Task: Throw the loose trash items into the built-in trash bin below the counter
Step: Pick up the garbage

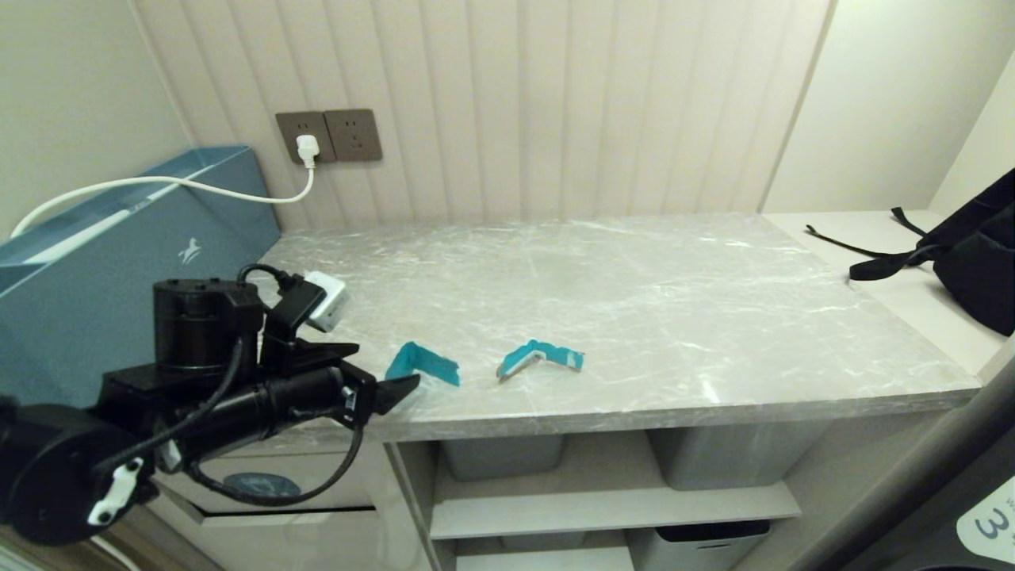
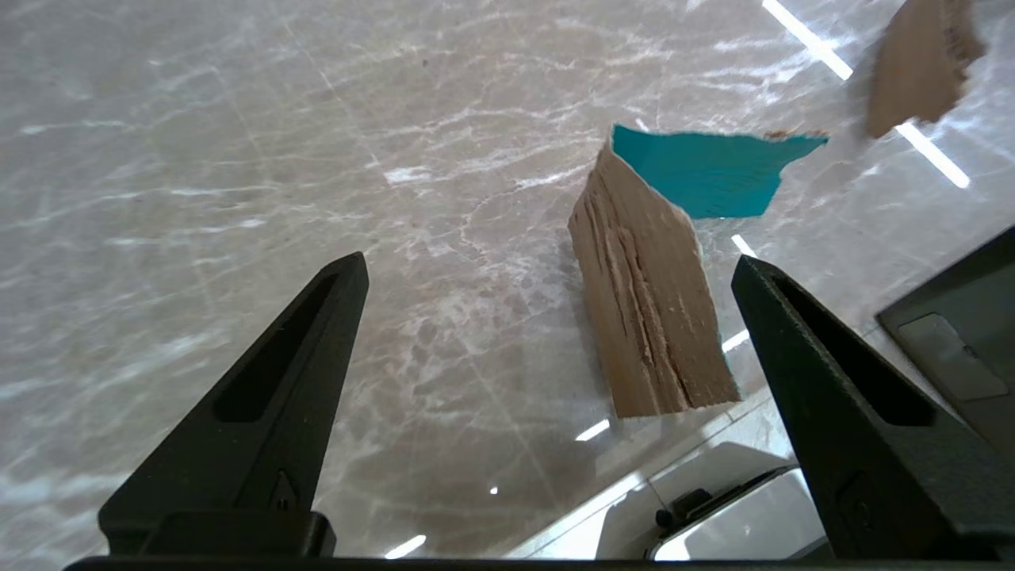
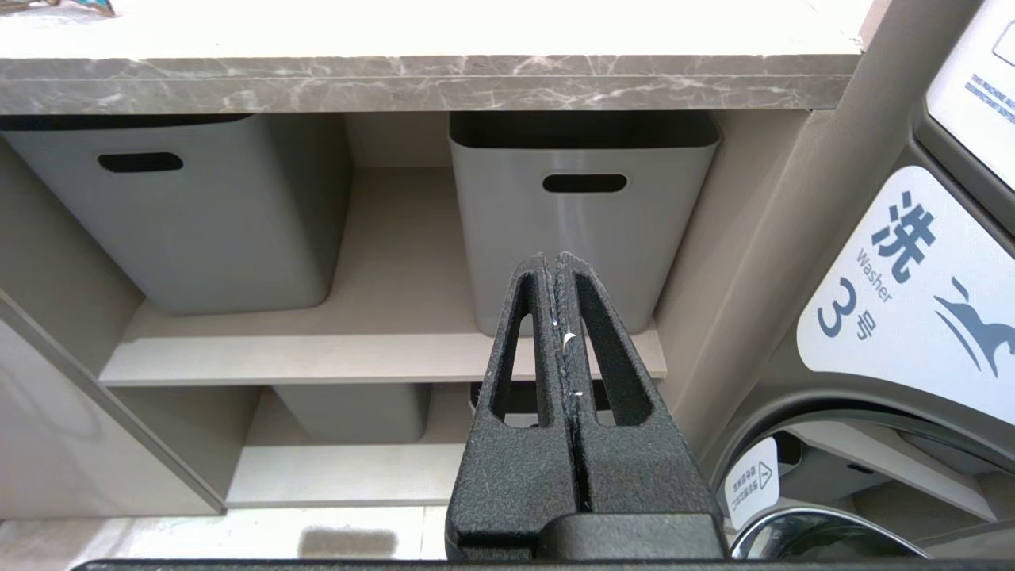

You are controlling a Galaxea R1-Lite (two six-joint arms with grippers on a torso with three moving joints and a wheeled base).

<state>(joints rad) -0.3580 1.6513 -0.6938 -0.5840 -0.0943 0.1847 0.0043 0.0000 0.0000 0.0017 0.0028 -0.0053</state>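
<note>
My left gripper grabs the broader teal scrap by its brown ridged flap [image 2: 654, 296] next, to throw the scrap into the built-in trash bin.
Two teal scraps of loose trash lie near the front edge of the grey marble counter [image 1: 634, 301]. The broader folded one [image 1: 420, 363] is on the left and the narrow strip with a whitish edge [image 1: 539, 357] to its right. My left gripper [image 1: 388, 381] is open at the counter edge, just left of the broader scrap. In the left wrist view that scrap [image 2: 646, 309] shows a brown underside and lies ahead between the spread fingers [image 2: 317, 357], gripped by neither. The built-in trash bin [image 1: 258, 484] sits below the left arm, partly hidden. My right gripper [image 3: 555, 258] is shut and empty, parked low before the shelves.
A large teal box [image 1: 119, 270] leans at the counter's left end. A white wrist camera [image 1: 329, 297] with its cable is mounted on the arm just behind my left gripper's fingers. A black bag [image 1: 975, 254] sits at the far right. Grey storage bins [image 3: 587, 206] fill the shelves beside a washer [image 3: 912, 301].
</note>
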